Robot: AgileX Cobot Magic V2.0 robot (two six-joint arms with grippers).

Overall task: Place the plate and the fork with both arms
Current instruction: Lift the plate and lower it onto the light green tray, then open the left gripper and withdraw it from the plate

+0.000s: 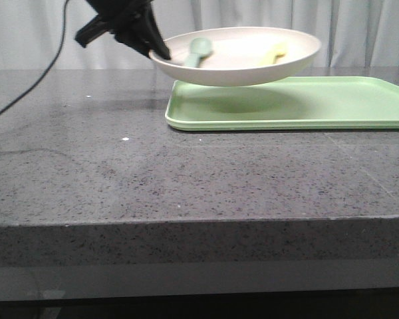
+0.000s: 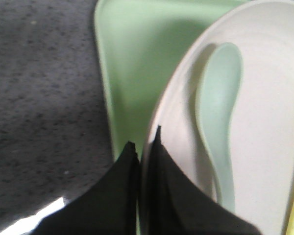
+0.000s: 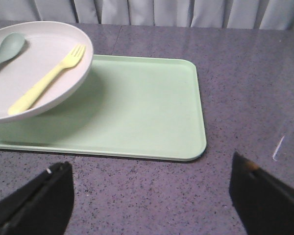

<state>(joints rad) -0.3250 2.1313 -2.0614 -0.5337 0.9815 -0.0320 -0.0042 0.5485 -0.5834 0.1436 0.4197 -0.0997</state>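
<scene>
My left gripper keeps its hold for now, since the cream plate's base (image 1: pixel 236 81) hangs tilted above the light-green tray (image 1: pixel 319 106) in the front view. The gripper should first move about 6 cm across, toward the middle of the tray, and about 4 cm down, and only then open to let go of the plate.
The cream plate (image 1: pixel 253 63) hangs tilted in the air above the light-green tray (image 1: pixel 319 106). My left gripper (image 1: pixel 156 52) is shut on the plate's left rim; in the left wrist view its two black fingers pinch the rim (image 2: pixel 146 147). Inside the plate lie the pale-yellow fork (image 3: pixel 46 81) and a grey-green spoon (image 2: pixel 220 112). The fork (image 1: pixel 274 53) shows at the plate's right side in the front view. My right gripper (image 3: pixel 152 181) is open over bare stone, on the near side of the tray (image 3: pixel 137 112), with nothing between its fingers.
The grey speckled stone table (image 1: pixel 153 173) runs to a front edge near the camera. A black cable (image 1: pixel 26 86) trails down at the left. White curtains (image 1: pixel 359 26) close off the back.
</scene>
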